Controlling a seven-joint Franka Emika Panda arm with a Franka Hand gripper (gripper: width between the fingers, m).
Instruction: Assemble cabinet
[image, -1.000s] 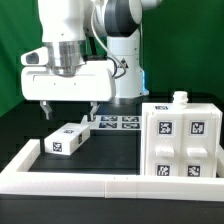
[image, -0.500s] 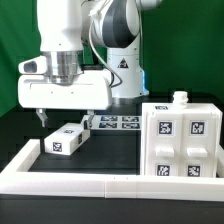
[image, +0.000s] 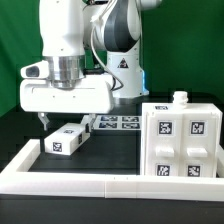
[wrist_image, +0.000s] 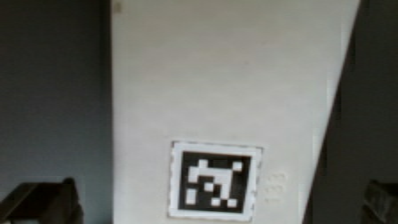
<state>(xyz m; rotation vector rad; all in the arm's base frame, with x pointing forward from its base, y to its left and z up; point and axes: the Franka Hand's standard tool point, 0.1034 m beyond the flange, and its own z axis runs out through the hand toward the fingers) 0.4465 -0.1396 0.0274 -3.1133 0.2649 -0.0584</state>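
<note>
The small white box part needs to be picked up next by its long sides with my gripper, to build onto the cabinet's large white body (image: 180, 140).
The cabinet's large white body (image: 180, 140), with several tags on its front, stands at the exterior view's right and has a small knob on top. A small white box part (image: 65, 140) with tags lies on the black table at the exterior view's left. My gripper (image: 66, 122) is open just above this part, with a finger on each side of it. In the wrist view the part (wrist_image: 222, 90) fills the middle with its tag (wrist_image: 217, 178) showing. My gripper (wrist_image: 214, 205) straddles it, and the dark fingertips (wrist_image: 43, 200) stand apart from its sides.
The marker board (image: 120, 122) lies flat on the table behind the small part. A long white rail frame (image: 90, 178) borders the table's front and left edge. The arm's base stands at the back.
My gripper has come down and shifted slightly to the exterior view's left, and is now low over the small box part. The parts have not moved.
</note>
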